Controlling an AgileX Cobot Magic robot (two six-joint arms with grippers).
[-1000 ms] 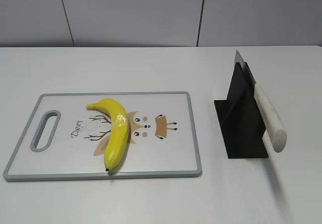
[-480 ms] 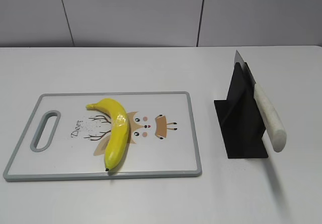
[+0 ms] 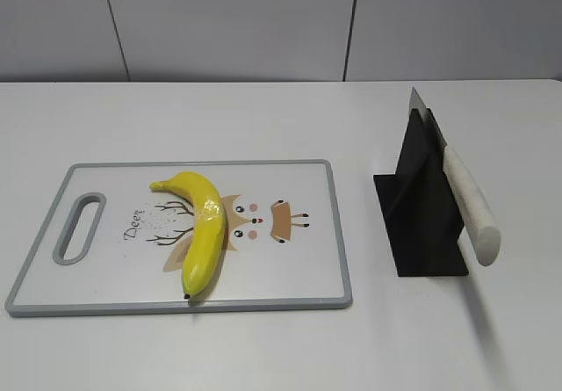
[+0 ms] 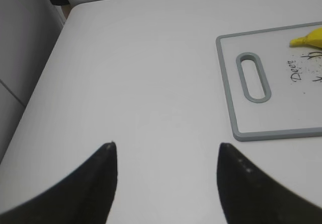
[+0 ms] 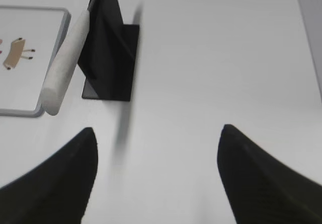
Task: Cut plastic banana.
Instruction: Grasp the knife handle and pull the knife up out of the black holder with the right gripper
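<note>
I need to cut the plastic banana [image 3: 203, 225], so my right gripper should next grab the knife by its white handle [image 3: 470, 202] and leave the blade free.
The plastic banana [image 3: 203, 225] is glossy yellow and curved. It lies on a white cutting board with a grey rim [image 3: 338, 233], across a deer print; its stem end shows in the left wrist view [image 4: 308, 38]. A knife with a white handle [image 3: 470, 202] rests tilted in a black stand [image 3: 421, 224]; the knife also shows in the right wrist view [image 5: 63, 73]. My left gripper [image 4: 166, 148] is open and empty over bare table, left of the board [image 4: 231, 103]. My right gripper [image 5: 157, 133] is open and empty, right of the stand [image 5: 108, 58]. Neither arm shows in the exterior view.
The white table [image 3: 281, 119] runs back to a grey panelled wall [image 3: 263, 22]. The board's handle slot [image 3: 79, 226] is at its left end. The table's left edge shows in the left wrist view [image 4: 45, 53].
</note>
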